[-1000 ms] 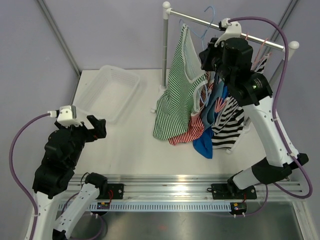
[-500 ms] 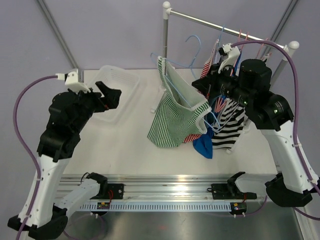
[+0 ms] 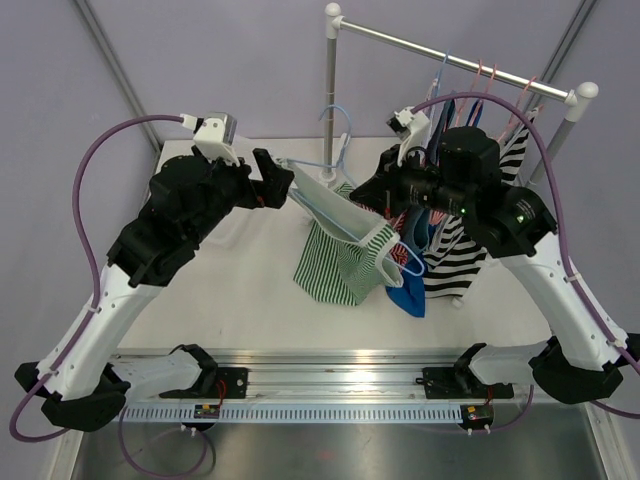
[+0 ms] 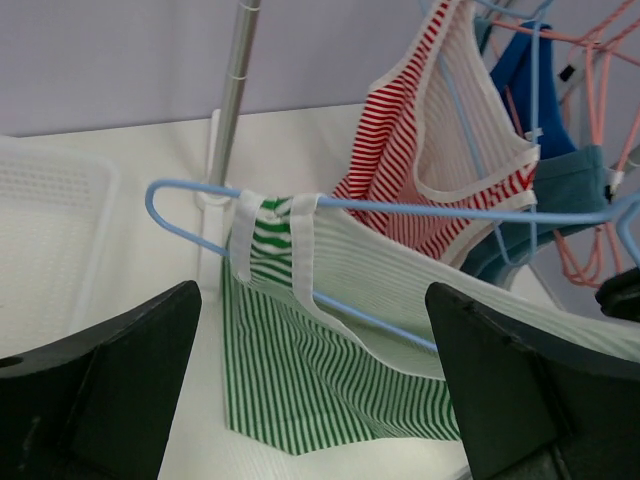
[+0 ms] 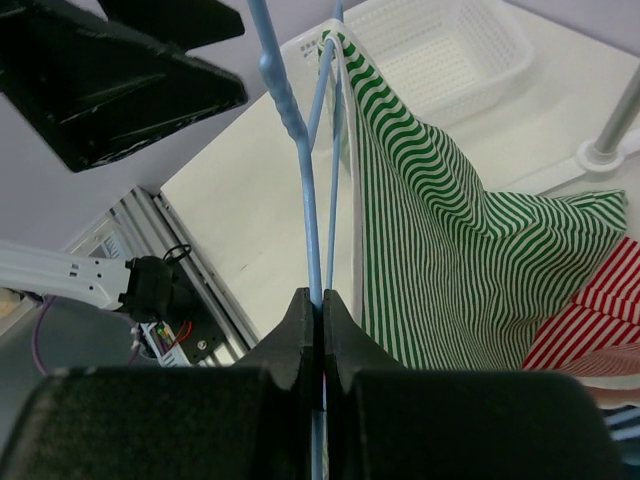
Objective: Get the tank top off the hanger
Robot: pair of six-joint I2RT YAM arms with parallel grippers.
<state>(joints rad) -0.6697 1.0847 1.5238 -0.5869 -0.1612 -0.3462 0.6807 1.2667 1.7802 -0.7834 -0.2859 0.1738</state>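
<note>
My left gripper grabs the tank top's strap [image 3: 293,172] at the hanger's loose end next, to slide the tank top off the hanger [image 3: 335,205].
The green-and-white striped tank top [image 3: 335,265] hangs on a light blue hanger [image 3: 335,205], held tilted in the air over the table, off the rail. My right gripper [image 3: 378,208] is shut on the hanger's wire; the right wrist view shows the jaws [image 5: 322,295] pinched on the blue wire [image 5: 300,150], with the top [image 5: 450,230] to the right. My left gripper [image 3: 276,178] is open and empty just left of the hanger's end. In the left wrist view its fingers [image 4: 312,290] straddle the strap [image 4: 300,390] and hanger [image 4: 400,207] without touching.
The clothes rack's pole [image 3: 330,90] stands at the back, its rail running right. Red-striped [image 4: 440,140], blue and black-and-white striped [image 3: 455,250] tops hang behind the right arm. A white basket [image 4: 50,230] sits at the back left, mostly hidden behind the left arm.
My right gripper has carried the hanger and green top off the rail, left and down toward the table's middle. My left arm has risen and swung right up to the hanger's left end.
</note>
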